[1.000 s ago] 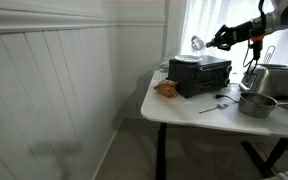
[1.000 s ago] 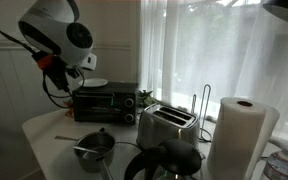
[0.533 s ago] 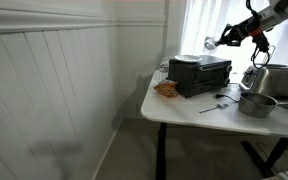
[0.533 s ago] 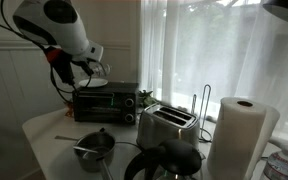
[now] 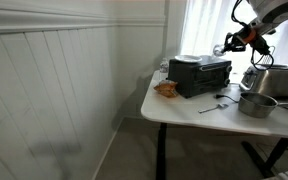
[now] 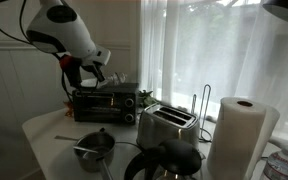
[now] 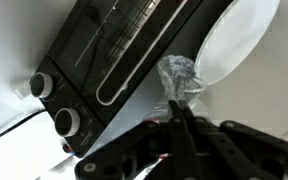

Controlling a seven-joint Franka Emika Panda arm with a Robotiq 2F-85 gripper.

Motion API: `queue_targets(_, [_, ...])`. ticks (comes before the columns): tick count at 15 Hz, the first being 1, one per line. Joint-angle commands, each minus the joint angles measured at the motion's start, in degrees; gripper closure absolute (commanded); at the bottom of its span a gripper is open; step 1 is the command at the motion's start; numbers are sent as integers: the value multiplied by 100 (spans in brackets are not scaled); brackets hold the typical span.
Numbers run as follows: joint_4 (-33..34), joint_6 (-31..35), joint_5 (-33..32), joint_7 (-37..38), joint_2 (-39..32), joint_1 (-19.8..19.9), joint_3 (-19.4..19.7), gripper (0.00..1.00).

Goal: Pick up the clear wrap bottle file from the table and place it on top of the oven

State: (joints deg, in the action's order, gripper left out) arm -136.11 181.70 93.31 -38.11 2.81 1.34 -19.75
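Observation:
My gripper is holding the clear plastic bottle and needs to keep holding it until it meets the oven top. There is a gap between the bottle and the oven top beside the white disc.
My gripper is shut on the clear plastic bottle, a small crinkled see-through item at the fingertips. In an exterior view the gripper holds the bottle just above the far end of the black oven. The oven stands on the white table. In the wrist view the oven shows its glass door and knobs, with the bottle hanging over its top edge. The gripper also hovers over the oven in the other exterior view.
A flat white disc lies on the oven top. An orange snack bag lies beside the oven. A silver toaster, a metal pot, a paper towel roll and a curtained window are nearby.
The arm has carried the bottle across the oven top toward the window side and lowered it a little. The gripper has stayed shut on it.

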Motion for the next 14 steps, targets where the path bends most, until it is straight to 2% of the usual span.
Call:
queue_targets(1, [56, 71, -150, 112, -118, 1, 2, 97])
queue_targets(4, [206, 160, -289, 218, -346, 4, 7, 97])
queue_targets(10, [231, 192, -299, 218, -365, 5, 7, 99])
queue_targets(14, [557, 138, -234, 210, -443, 77, 103, 99])
